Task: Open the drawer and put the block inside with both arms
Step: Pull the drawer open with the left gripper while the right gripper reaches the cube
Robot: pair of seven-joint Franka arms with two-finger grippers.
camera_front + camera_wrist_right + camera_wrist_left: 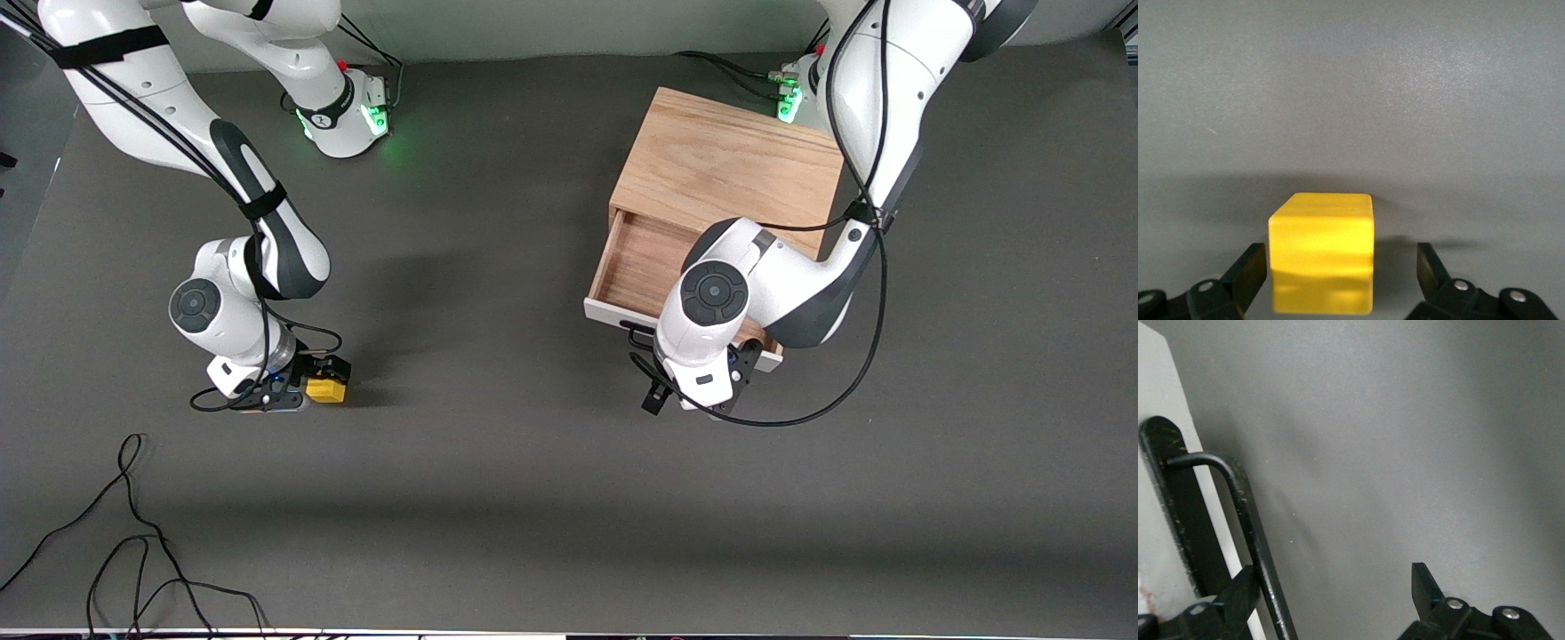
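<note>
My right gripper's fingers are on either side of the yellow block in the right wrist view, so it is now time to close on the block.
The yellow block (325, 391) sits on the dark table toward the right arm's end. My right gripper (327, 380) is down around it, open, one finger on each side. In the right wrist view the block (1323, 260) shows between the fingers (1248, 270) with a gap on both sides. The drawer (636, 258) stands pulled out of the oak cabinet (729, 160), its wood interior showing. My left gripper (689, 396) is open in front of the white front panel (605, 313). The black handle bar (1251, 540) lies just inside one of its fingers (1241, 590).
A loose black cable (133, 533) lies on the table near the front camera at the right arm's end. The left arm's wrist hangs over part of the open drawer. Both arm bases stand along the table's back edge.
</note>
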